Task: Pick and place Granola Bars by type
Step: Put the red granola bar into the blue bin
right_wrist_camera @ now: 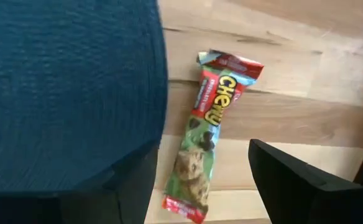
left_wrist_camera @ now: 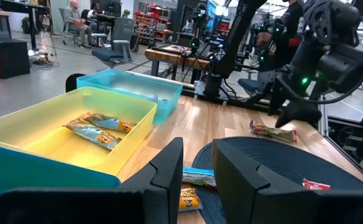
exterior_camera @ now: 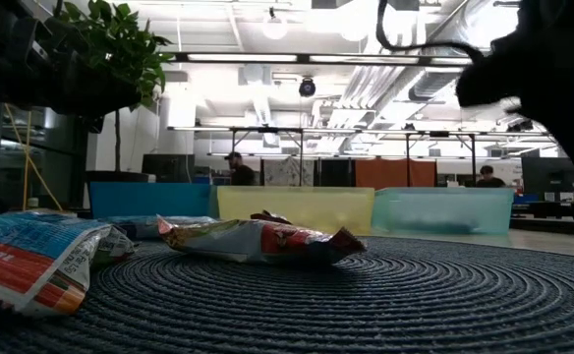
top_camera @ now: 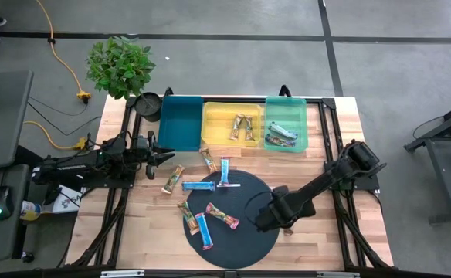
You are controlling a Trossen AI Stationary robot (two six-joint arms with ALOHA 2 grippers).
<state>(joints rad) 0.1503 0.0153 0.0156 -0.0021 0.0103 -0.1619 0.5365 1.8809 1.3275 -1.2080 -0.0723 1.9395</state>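
Note:
It isn't time to close on the green-wrapped bar yet: in the right wrist view my right gripper's fingers are above the bar and would miss it, so they need to first go lower.
A green-wrapped granola bar (right_wrist_camera: 205,154) lies flat on the wood just off the right rim of the round dark mat (top_camera: 245,247); it also shows as the green bar (left_wrist_camera: 273,132). My right gripper (right_wrist_camera: 206,183) hangs over it, pointing down, open, one finger on each side and clear of it; in the high view my right gripper (top_camera: 279,224) hides most of the bar. Several blue, tan and silvery bars (top_camera: 203,230) lie on the mat and the wood near it. My left gripper (top_camera: 164,157) waits at the table's left, level, a narrow gap between its fingers, nothing in it.
Three trays stand in a row at the far edge: teal (top_camera: 181,135), yellow (top_camera: 216,123) with two tan bars, green (top_camera: 303,116) with green-wrapped bars. A potted plant (top_camera: 120,66) stands at the far left corner. Bare wood lies right of the mat.

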